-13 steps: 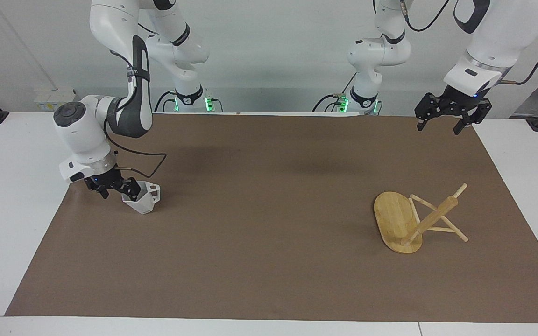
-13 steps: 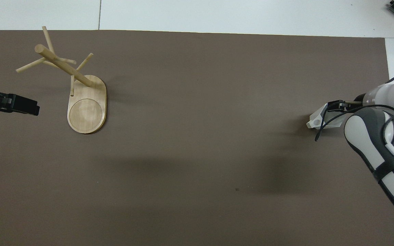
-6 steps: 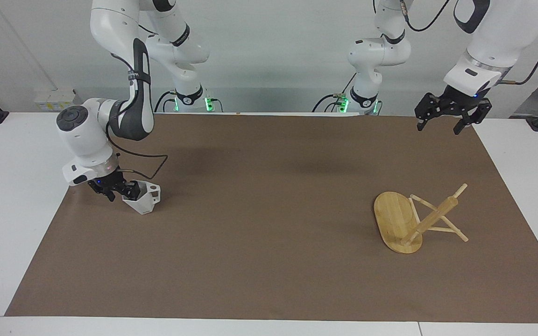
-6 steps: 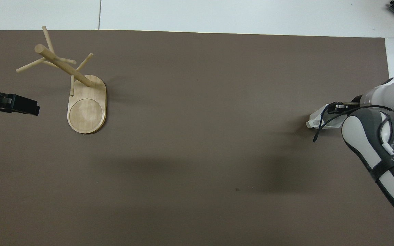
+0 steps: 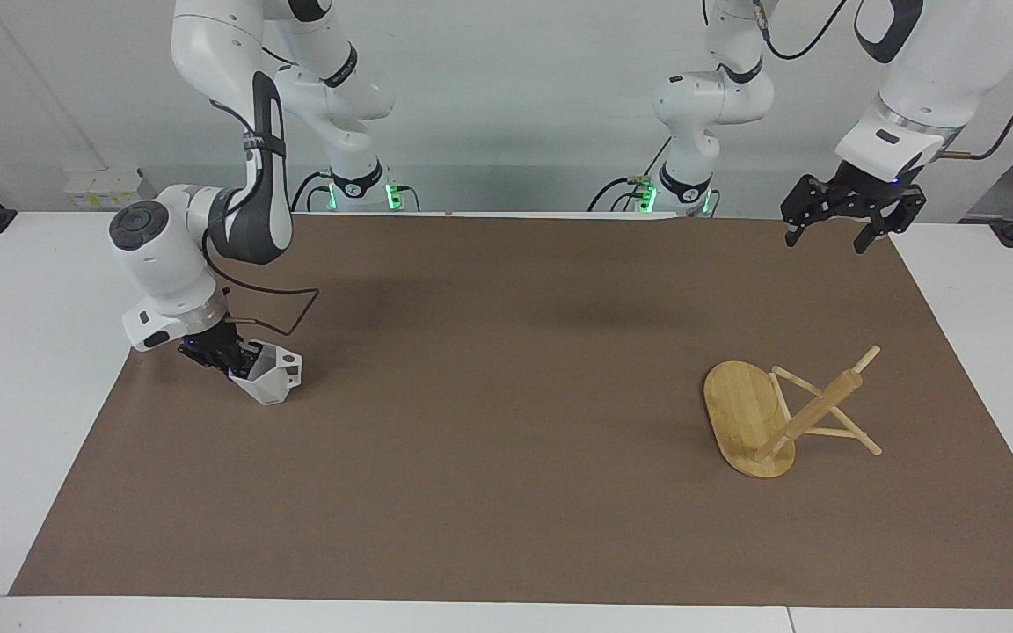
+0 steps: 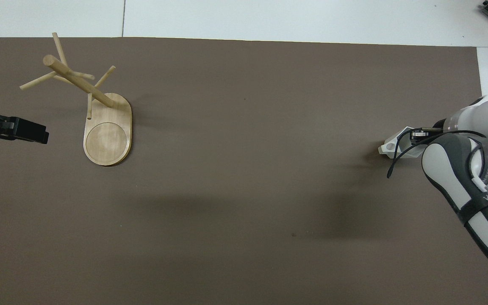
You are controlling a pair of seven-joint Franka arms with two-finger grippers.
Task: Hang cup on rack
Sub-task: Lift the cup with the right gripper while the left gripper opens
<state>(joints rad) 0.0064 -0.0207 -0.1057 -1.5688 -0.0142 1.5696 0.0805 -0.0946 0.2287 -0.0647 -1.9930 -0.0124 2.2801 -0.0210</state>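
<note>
I need to grab the cup by its tapered base end with my left gripper next. Then the cup's handle loop is free to slip over a rack peg.
The white faceted cup (image 5: 273,380) sits on the brown mat at the right arm's end of the table, tipped a little, with its handle loop pointing toward the table's middle. It also shows in the overhead view (image 6: 393,146), partly under the arm. My right gripper (image 5: 238,355) is shut on the cup's rim wall on the side away from the handle. The bamboo rack (image 5: 751,420) stands on its oval base at the left arm's end, its post and pegs free. My left gripper (image 5: 827,241) is open and empty, and waits raised over the mat's corner nearest the robots.
The brown mat (image 5: 506,422) covers most of the white table. The rack's base (image 6: 107,136) and pegs show in the overhead view, with the left gripper (image 6: 32,132) beside them toward the table's end.
My right gripper has shifted toward the cup and its fingers have closed on the rim wall. The cup has tipped slightly. The left arm has not moved.
</note>
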